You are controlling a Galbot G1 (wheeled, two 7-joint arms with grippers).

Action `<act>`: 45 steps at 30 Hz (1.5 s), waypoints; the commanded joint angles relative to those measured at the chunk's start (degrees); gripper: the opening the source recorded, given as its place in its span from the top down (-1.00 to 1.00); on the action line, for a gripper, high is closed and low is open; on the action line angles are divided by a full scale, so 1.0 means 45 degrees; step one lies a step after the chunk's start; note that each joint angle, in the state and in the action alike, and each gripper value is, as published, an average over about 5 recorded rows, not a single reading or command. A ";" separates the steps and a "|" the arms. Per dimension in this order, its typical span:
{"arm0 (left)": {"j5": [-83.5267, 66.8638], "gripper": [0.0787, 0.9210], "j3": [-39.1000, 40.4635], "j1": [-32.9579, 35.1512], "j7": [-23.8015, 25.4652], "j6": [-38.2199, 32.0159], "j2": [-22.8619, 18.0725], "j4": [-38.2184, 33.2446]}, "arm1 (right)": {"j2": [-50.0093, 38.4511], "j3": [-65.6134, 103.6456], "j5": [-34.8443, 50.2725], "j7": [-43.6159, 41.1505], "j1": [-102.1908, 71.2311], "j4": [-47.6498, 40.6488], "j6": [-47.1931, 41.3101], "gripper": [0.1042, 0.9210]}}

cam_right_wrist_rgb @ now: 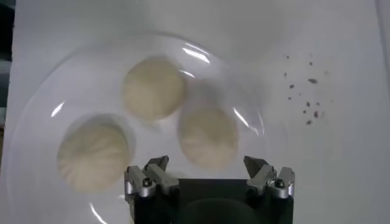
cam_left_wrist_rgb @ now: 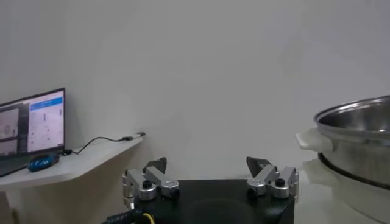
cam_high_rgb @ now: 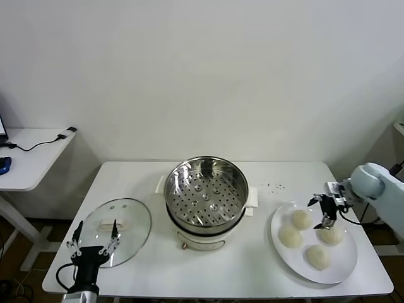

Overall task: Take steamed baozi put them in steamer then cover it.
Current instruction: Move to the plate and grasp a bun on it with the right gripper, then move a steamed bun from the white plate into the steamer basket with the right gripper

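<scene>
I will next grab the baozi nearest the dark crumbs by its rounded sides with my right gripper. Then I will load the steamer (cam_high_rgb: 205,196) with it.
The steamer (cam_high_rgb: 205,196) stands uncovered in the middle of the white table, its perforated tray bare; its rim also shows in the left wrist view (cam_left_wrist_rgb: 359,140). The glass cover (cam_high_rgb: 117,230) lies flat to the steamer's left. Several steamed baozi (cam_high_rgb: 302,219) rest on a white plate (cam_high_rgb: 346,255) at the right. My right gripper (cam_high_rgb: 325,211) hovers open over the plate's far side, with one baozi (cam_right_wrist_rgb: 208,135) just beyond its fingertips (cam_right_wrist_rgb: 207,164) and two more baozi (cam_right_wrist_rgb: 153,88) farther off. My left gripper (cam_high_rgb: 95,243) hangs open at the cover's near edge, holding nothing (cam_left_wrist_rgb: 207,165).
Dark crumbs (cam_high_rgb: 273,187) dot the table between steamer and plate. A side desk (cam_high_rgb: 31,154) with a cable and a blue mouse stands at the far left, and a lit screen (cam_left_wrist_rgb: 30,128) sits on it. A white wall is behind.
</scene>
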 commanded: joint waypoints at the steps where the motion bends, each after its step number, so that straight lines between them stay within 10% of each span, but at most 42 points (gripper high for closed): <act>1: 0.0014 -0.77 -0.0011 -0.0008 -0.0019 0.0028 0.0010 0.0018 | 0.1205 -0.2275 -0.0202 -0.0388 0.1623 -0.1313 -0.0098 -0.76; 29: 0.0092 -0.77 -0.0039 0.0012 -0.0020 0.0054 0.0034 0.0127 | 0.1309 -0.1572 -0.0185 -0.0148 0.1250 -0.1322 0.0198 -0.41; 45: 0.0092 -0.77 0.0018 0.0145 -0.0006 0.0104 0.0062 0.0027 | 0.4080 -0.6177 0.1570 -0.2675 0.9422 -0.1634 0.4861 -0.39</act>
